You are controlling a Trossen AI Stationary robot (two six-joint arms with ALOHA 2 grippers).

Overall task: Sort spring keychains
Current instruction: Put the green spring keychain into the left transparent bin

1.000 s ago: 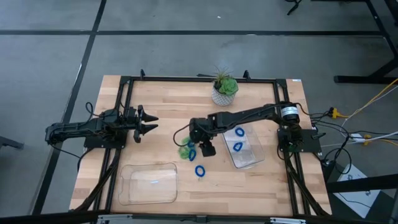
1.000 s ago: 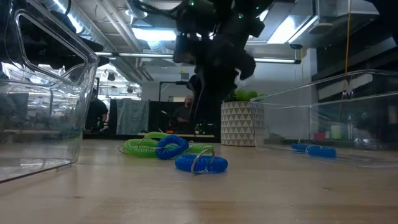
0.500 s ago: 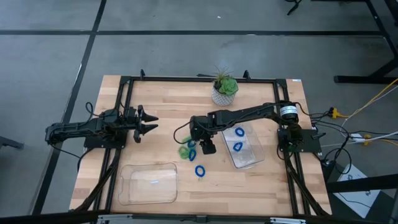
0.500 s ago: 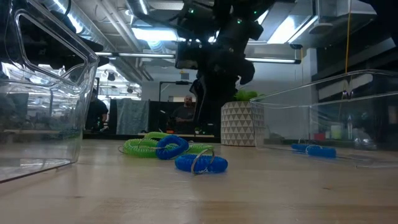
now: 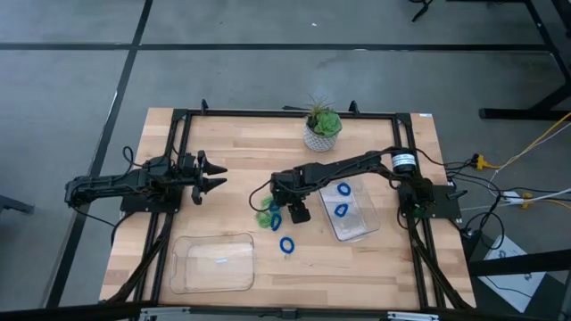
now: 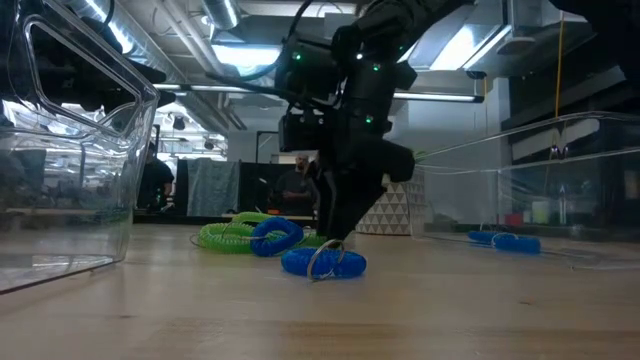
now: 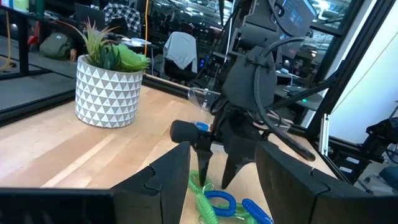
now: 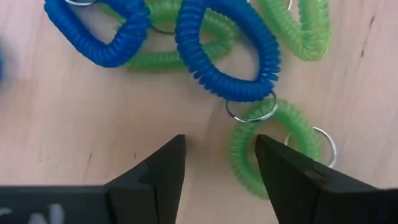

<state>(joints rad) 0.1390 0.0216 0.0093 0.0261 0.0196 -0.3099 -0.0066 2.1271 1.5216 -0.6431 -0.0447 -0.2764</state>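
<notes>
The green keychain needs to be sorted away from the blue loops. My right gripper should grab it by its coiled band (image 8: 238, 148) next.
Several coiled keychains lie in a loose pile mid-table: green loops (image 5: 265, 214) tangled with two blue ones, and a single blue loop (image 5: 286, 244) nearer the front edge. Two more blue loops (image 5: 342, 200) lie in the clear tray (image 5: 357, 225) on the right. My right gripper (image 8: 217, 168) is open and points down just over the pile; its fingers stand either side of a green loop (image 8: 273, 149)'s edge, next to a blue loop (image 8: 227, 56). The low view shows its fingertips (image 6: 335, 238) close to the tabletop. My left gripper (image 5: 212, 176) waits open at the table's left.
A second clear tray (image 5: 212, 263) sits near the front left corner. A potted plant in a patterned white pot (image 5: 321, 129) stands at the far edge. Black frame rails (image 5: 169, 178) run along the table's sides. Bare wood lies between the pile and my left gripper.
My right gripper has come down toward the keychain pile, from well above it to just over the tabletop, staying open. The keychains have not moved.
</notes>
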